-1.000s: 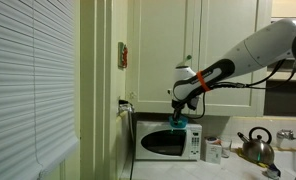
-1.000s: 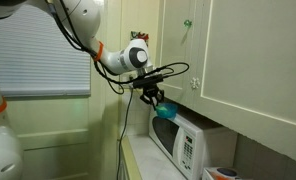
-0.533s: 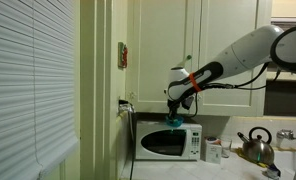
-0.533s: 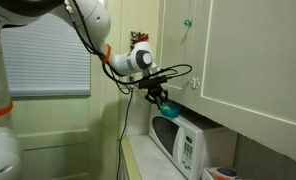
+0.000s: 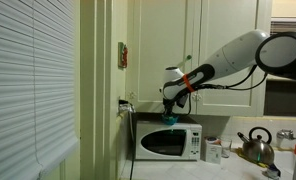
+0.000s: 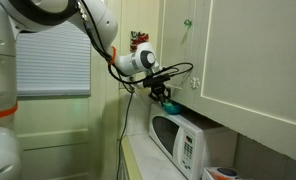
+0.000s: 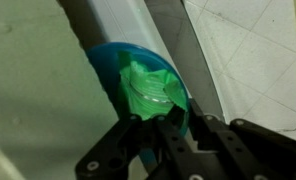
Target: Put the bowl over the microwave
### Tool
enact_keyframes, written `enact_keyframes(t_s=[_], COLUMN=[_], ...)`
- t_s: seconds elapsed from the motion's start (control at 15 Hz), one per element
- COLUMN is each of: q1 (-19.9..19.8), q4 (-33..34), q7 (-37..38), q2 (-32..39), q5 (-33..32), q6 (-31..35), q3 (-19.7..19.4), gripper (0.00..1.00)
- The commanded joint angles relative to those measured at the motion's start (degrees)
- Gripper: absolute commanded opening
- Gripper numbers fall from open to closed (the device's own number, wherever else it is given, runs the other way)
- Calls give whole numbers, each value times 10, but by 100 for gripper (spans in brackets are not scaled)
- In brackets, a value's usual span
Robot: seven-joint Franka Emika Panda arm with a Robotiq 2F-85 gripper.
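Observation:
The small teal bowl (image 5: 172, 120) on the microwave lies close below the green item in my gripper. The item would land in the bowl, so it is now time for my gripper to release.
My gripper (image 5: 170, 112) holds the small teal bowl (image 5: 172, 120), with a green item inside it, on top of the white microwave (image 5: 168, 142). In an exterior view the bowl (image 6: 169, 106) stands under the gripper (image 6: 162, 97), on the microwave's (image 6: 185, 145) top. In the wrist view the fingers (image 7: 166, 122) are shut on the rim of the teal bowl (image 7: 128, 70), and the green item is inside the bowl.
White wall cabinets (image 5: 203, 40) hang close above the microwave. A shiny metal kettle (image 5: 255, 146) stands on the counter beside it, with a small white box (image 5: 214, 150) between. A wall outlet with a cord (image 5: 124, 104) is behind the microwave.
My gripper has carried the teal bowl, with the green item in it, over the microwave's top.

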Motion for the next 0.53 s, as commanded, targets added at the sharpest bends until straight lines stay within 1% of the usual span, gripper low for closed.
enact_keyframes(t_s=[0.0,0.07,0.13,0.2,0.47], q1=[-6,-6,-6,-5,-5], q4=[24,26,27,28,22], q7=[12,12,14,16,18], q2=[19,21,23,24,16], q5=[-20,-20,-22,-24,-28], q6=[-5,-6,-6,-7,-7], q3=[9,10,10,10,12], gripper=[7,34,35,40,71])
